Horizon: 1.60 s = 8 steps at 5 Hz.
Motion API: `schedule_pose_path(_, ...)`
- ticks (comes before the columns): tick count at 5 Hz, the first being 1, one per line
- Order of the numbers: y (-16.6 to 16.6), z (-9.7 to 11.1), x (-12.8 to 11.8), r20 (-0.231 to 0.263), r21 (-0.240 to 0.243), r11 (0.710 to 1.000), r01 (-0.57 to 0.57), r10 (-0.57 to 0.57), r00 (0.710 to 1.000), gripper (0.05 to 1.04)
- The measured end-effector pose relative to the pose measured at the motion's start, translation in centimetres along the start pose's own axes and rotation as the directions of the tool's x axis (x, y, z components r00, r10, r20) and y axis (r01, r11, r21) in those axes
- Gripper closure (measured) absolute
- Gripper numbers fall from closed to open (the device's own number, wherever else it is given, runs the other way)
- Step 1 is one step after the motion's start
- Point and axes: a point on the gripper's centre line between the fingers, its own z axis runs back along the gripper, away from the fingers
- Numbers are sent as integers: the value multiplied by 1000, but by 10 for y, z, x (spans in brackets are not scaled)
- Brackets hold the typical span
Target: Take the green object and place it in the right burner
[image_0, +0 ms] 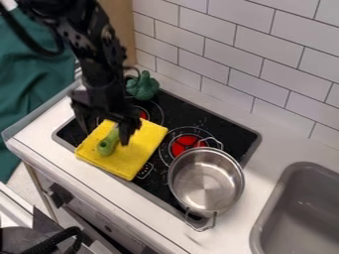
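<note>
To set the light green object in the right burner [186, 144], my gripper will next grab the object by its upper end.
The black gripper [106, 129] hangs over the left part of the stove, open, with one finger left and one right of the upper end of a light green object [107, 143]. That object lies on a folded yellow cloth [138, 150]; whether a finger touches it I cannot tell. A darker green, lumpy object [142, 86] stands at the stove's back left corner, behind the gripper. The right burner [186, 144] shows a red centre, partly overlapped at its front by the pot's rim and handle.
A steel pot [206, 179] with two handles covers the stove's front right part and reaches over its edge. A grey sink [301, 213] is at the lower right. The tiled wall [265, 64] rises behind the counter [281, 141].
</note>
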Motion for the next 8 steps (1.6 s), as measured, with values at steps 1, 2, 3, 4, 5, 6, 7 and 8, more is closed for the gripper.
schedule_pose_path(1, 6, -11, -2, -30, -9, 1000, -11, 11, 999, 76)
schedule_pose_path(2, 7, -20, -1, -50, -6, 1000, -7, 7, 999, 76)
schedule_pose_path(3, 7, -21, -1, -61, -7, 1000, 0, -1, 998, 136)
schedule_pose_path(4, 7, -21, 2, -57, 0, 1000, 9, -9, 998, 433)
schedule_pose_path(5, 7, -21, 2, -57, 0, 1000, 14, -14, 998, 716)
schedule_pose_path(6, 7, -20, 3, -53, -2, 1000, 17, -17, 998, 738)
schedule_pose_path(7, 6, -22, 5, -62, -7, 1000, 15, -15, 998, 738)
schedule_pose_path(8, -1, -17, 6, -63, -2, 999, 47, -47, 997, 738)
